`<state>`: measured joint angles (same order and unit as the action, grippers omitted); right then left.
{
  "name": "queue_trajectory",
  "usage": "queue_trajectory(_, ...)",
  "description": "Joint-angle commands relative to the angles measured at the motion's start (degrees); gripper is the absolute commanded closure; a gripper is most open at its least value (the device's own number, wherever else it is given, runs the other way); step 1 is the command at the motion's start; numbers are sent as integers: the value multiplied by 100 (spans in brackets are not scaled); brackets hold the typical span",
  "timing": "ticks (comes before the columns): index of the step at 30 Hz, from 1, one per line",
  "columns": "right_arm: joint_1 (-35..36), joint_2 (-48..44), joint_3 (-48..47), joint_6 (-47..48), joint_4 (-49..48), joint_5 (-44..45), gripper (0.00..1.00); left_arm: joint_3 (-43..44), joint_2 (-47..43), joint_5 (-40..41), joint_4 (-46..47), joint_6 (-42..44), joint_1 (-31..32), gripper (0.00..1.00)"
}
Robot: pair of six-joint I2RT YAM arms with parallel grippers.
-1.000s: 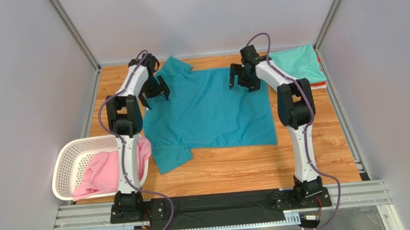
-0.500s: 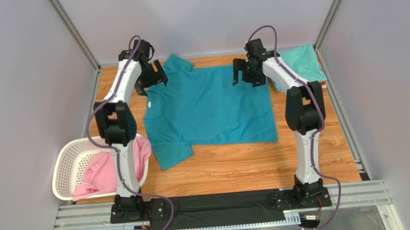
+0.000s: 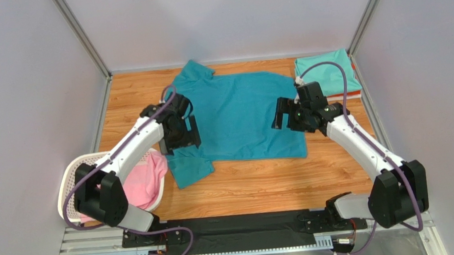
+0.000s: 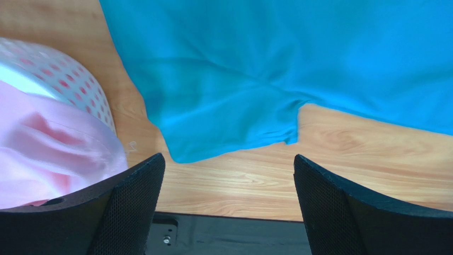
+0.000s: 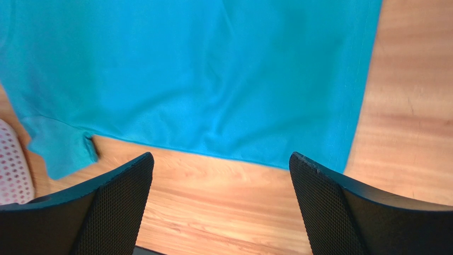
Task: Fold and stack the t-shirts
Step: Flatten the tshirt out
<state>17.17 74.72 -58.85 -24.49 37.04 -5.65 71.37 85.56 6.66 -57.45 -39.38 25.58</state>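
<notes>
My left gripper grabs the deep teal t-shirt [image 3: 241, 117] by its near sleeve [image 3: 193, 171] next, to fold that near side of the t-shirt over its body.
The deep teal t-shirt [image 3: 241, 117] lies spread flat on the wooden table, one sleeve [image 3: 189, 168] at the near left. My left gripper [image 3: 180, 135] hangs open and empty over its left side; the left wrist view shows the sleeve [image 4: 223, 133] beyond the open gripper [image 4: 228, 159]. My right gripper [image 3: 288, 116] hangs open and empty over the shirt's right side, and its wrist view shows the hem [image 5: 202, 79] ahead of the gripper [image 5: 220, 156]. The mint t-shirt [image 3: 327, 74] lies folded at the back right on the orange one [image 3: 348, 96]. The pink t-shirt [image 3: 144, 179] lies bunched in the basket.
The white lattice basket [image 3: 69, 186] stands at the near left by the left arm, also showing in the left wrist view [image 4: 80, 85]. Grey walls close in the table on three sides. A black base rail [image 3: 245, 225] runs along the near edge.
Both arms have drawn back from the shirt's far edge toward the near side, grippers still open. The teal shirt now lies flatter, its far edge laid out.
</notes>
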Motion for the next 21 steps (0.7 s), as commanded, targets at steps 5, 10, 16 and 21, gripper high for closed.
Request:
queue_trajectory(5,-12,-660,690,-126,-92,-59,0,-1792,-1111,-103,691,-861,201,7)
queue_trajectory(10,-3,-520,717,-109,-65,-103,0,-2372,-1095,-516,1262,-984,201,13)
queue_trajectory(16,-3,-379,691,-21,-82,-41,0,-2444,-752,-507,1289,-967,201,20)
queue_trajectory(21,-3,-257,691,32,-91,3,0,-2646,-646,-358,1289,-1107,201,21)
